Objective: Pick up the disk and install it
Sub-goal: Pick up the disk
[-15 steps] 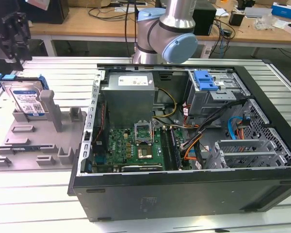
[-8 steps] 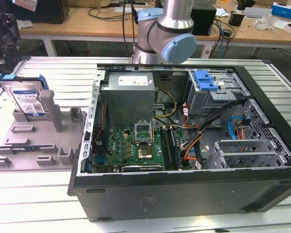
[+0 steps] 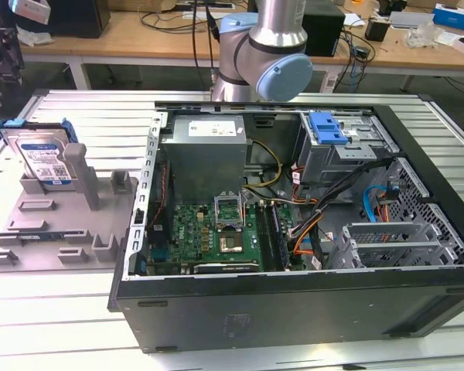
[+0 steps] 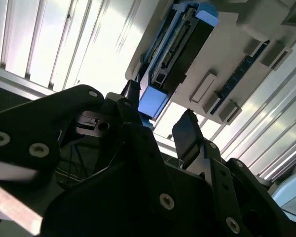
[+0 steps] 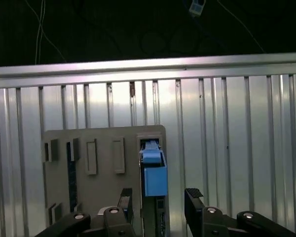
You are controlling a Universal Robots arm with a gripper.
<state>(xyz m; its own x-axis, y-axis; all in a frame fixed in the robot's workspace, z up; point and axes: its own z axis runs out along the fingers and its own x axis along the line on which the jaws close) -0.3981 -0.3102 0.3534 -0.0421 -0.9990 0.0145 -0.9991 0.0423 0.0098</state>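
Observation:
My fingers, on either side, are still above the disk's blue top bar point(image 3: 35, 124), so it is too early to close. My gripper lowers next, then closes on the bar.
The disk point(image 3: 45, 158) is a silver drive with a white-and-blue label and blue rails. It stands on edge in a grey holder point(image 3: 54, 224) at the exterior view's left, outside the computer case. In both wrist views my gripper point(image 5: 159, 200) point(image 4: 160, 118) is open and holds nothing. Its two dark fingertips point(image 5: 193, 196) line up on either side of the disk's blue top rail point(image 5: 154, 175), with a gap between them and the disk point(image 4: 182, 44). The arm's base and shoulder joint point(image 3: 263, 54) show at the back of the exterior view.
The open computer case point(image 3: 294, 297) lies on the ribbed metal table point(image 5: 227, 138), right of the holder. Inside are a grey power supply point(image 3: 205, 151), the motherboard point(image 3: 216, 232), loose cables and a drive cage with a blue latch plate point(image 3: 327, 127).

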